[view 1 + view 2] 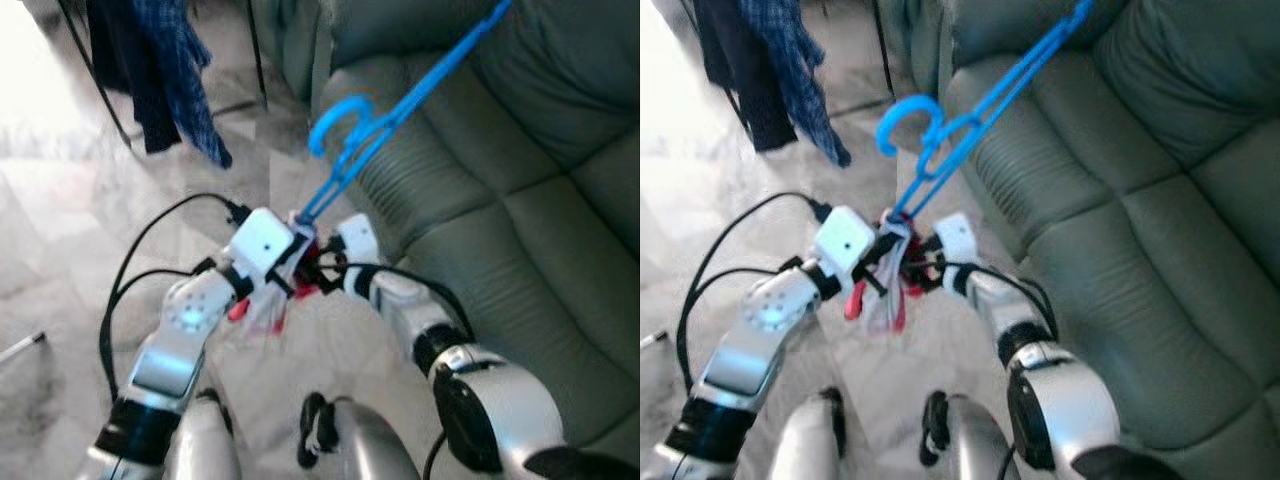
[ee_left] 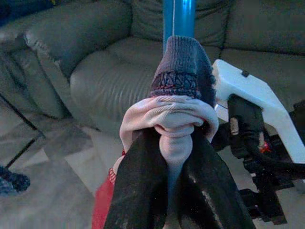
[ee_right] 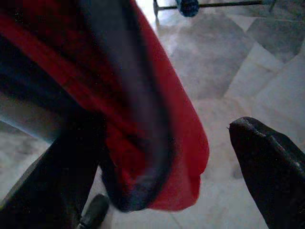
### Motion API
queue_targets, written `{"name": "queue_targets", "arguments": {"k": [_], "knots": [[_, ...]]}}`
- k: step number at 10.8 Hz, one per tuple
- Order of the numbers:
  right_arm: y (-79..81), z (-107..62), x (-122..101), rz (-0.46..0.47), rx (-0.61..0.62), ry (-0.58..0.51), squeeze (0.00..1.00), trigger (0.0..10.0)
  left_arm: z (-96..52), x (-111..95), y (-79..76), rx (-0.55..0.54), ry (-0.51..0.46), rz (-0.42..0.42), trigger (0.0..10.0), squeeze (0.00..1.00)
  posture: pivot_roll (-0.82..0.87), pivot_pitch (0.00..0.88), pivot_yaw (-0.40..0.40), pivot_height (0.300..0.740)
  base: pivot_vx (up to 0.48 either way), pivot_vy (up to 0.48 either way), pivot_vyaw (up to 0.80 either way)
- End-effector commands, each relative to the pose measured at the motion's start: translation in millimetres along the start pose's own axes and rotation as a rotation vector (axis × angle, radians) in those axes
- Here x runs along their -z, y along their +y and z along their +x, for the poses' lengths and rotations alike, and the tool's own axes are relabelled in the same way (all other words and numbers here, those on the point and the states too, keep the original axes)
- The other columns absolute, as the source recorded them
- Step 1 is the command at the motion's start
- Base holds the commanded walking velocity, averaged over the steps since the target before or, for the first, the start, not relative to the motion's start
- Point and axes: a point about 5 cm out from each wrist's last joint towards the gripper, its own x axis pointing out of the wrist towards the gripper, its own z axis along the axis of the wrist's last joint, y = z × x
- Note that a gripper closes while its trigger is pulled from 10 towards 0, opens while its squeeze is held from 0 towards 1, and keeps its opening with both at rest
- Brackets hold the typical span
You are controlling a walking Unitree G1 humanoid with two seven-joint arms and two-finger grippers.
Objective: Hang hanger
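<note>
My right gripper is to grab the dark-trimmed neckline of the red garment next, as one end of the blue hanger point(image 1: 335, 115) still sticks out of it.
A blue plastic hanger point(image 1: 400, 100) slants up from my hands toward the sofa, its hook point(image 1: 335, 115) pointing left. A bunched garment point(image 1: 885, 290) of pink, red and purple cloth drapes over the hanger's lower end. My left gripper point(image 2: 174, 143) is shut on that cloth and the blue bar beneath it. My right gripper point(image 3: 162, 143) sits just beside it, open, with a fold of red cloth point(image 3: 162, 119) hanging between its fingers point(image 3: 267, 167). Both hands meet low in front of me point(image 1: 300, 250).
A grey-green leather sofa point(image 1: 520, 200) lies along the right. At the far left a dark rack frame point(image 1: 95, 70) carries a blue plaid garment point(image 1: 175, 70) and a dark one. Pale marble floor point(image 1: 60, 220) lies to the left. Black cables point(image 1: 130, 270) loop off my left arm.
</note>
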Motion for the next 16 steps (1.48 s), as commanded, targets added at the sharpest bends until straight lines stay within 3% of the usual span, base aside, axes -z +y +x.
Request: {"name": "queue_targets", "arguments": {"k": [1, 3, 5, 7, 8, 10, 11, 12, 14, 16], "knots": [[-5.1, -3.2, 9.3, -0.013, 0.052, 0.055, 0.0, 0.0, -1.5, -12.7, -3.1, -0.001, -0.041, 0.014, 10.0, 0.0, 0.18, 0.327, -0.198, 0.74, 0.0, 0.0, 0.0], [-19.8, -11.9, 22.2, 0.004, 0.183, 0.128, 0.0, 0.0, -5.9, -28.8, 1.2, -0.021, -0.077, 0.009, 10.0, 0.0, 0.18, 0.336, -0.2, 0.74, 0.0, 0.0, 0.0], [-33.9, -28.0, 47.4, 0.115, 0.32, 0.215, 0.0, 0.0, -8.1, -44.7, 7.2, -0.038, -0.114, 0.004, 10.0, 0.0, 0.18, 0.338, -0.199, 0.74, 0.0, 0.0, 0.0], [-45.1, -36.9, 51.2, 0.123, 0.379, 0.214, 0.0, 0.0, -10.4, -44.7, 12.9, -0.052, -0.106, 0.018, 10.0, 0.0, 0.18, 0.325, -0.2, 0.74, 0.0, 0.0, 0.0], [-57.5, -43.6, 46.1, 0.1, 0.409, 0.181, 0.0, 0.0, -14.6, -33.5, 15.5, -0.055, -0.068, 0.043, 10.0, 0.0, 0.17, 0.313, -0.199, 0.74, 0.0, 0.0, 0.0], [-99.8, -70.5, 25.2, 0.086, 0.537, 0.058, 0.0, 0.0, -29.1, 11.2, 20.2, -0.05, 0.08, 0.112, 10.0, 0.0, 0.13, 0.275, -0.19, 0.74, 0.0, 0.0, 0.0], [-129.7, -93.2, 1.8, 0.083, 0.621, -0.065, 0.0, 0.0, -39.6, 40.7, 29.7, -0.099, 0.166, 0.116, 10.0, 0.0, 0.1, 0.24, -0.175, 0.74, 0.0, 0.0, 0.0], [-140.8, -102.4, -12.9, 0.071, 0.621, -0.131, 0.0, 0.0, -44.9, 54.3, 34.5, -0.13, 0.206, 0.118, 10.0, 0.0, 0.09, 0.218, -0.168, 0.74, 0.0, 0.0, 0.0], [-147.5, -108.9, -38.8, -0.012, 0.561, -0.233, 0.0, 0.0, -54.4, 92.6, 38.9, -0.149, 0.309, 0.118, 10.0, 0.0, 0.06, 0.137, -0.13, 0.74, 0.0, 0.0, 0.0], [-133.3, -99.1, -34.6, -0.029, 0.501, -0.271, 0.0, 0.0, -62.8, 126.0, 41.8, -0.17, 0.439, 0.123, 10.0, 0.0, 0.04, 0.07, -0.075, 0.74, 0.0, 0.0, 0.0]]}}
